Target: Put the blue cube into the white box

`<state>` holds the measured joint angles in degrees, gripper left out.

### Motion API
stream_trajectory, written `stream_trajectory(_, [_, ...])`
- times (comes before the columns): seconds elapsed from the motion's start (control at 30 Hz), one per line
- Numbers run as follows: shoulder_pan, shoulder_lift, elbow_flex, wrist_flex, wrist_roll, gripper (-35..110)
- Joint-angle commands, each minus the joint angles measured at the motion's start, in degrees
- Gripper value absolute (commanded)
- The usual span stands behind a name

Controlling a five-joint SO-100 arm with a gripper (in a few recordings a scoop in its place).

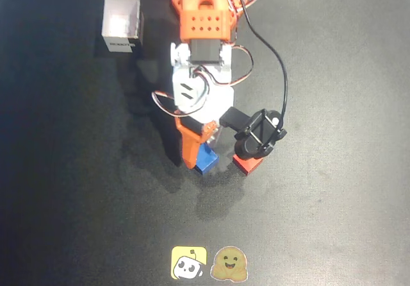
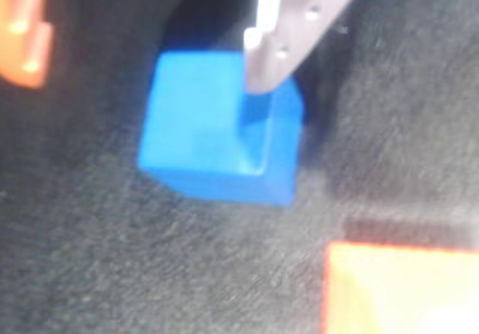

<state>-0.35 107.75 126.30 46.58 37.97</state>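
My gripper grabs the blue cube (image 1: 207,163) by two opposite sides next, to drop the cube into the white box (image 1: 122,22).
The blue cube (image 1: 207,163) lies on the black table just below the arm's orange finger. In the wrist view the blue cube (image 2: 213,135) sits between the fingers, nearer the pale finger (image 2: 273,49), whose tip overlaps its right top edge. The orange finger (image 2: 26,31) stands well off to the left, apart from the cube. My gripper (image 1: 202,150) (image 2: 146,79) is open and low over the cube. The white box (image 1: 122,22) stands open-topped at the far upper left, with a dark label on its near side.
A red cube (image 1: 248,165) sits right of the blue one, partly under the black wrist camera (image 1: 259,133), and shows as a bright corner (image 2: 404,289) in the wrist view. Two stickers (image 1: 188,262) (image 1: 229,263) lie by the bottom edge.
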Motion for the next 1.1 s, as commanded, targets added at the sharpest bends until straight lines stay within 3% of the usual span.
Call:
stream_trajectory(0.0, [-0.5,1.8,0.1,-1.1,-0.8,21])
stream_trajectory(1.07, [-0.4,-5.4,8.2,-10.4,-0.2,28])
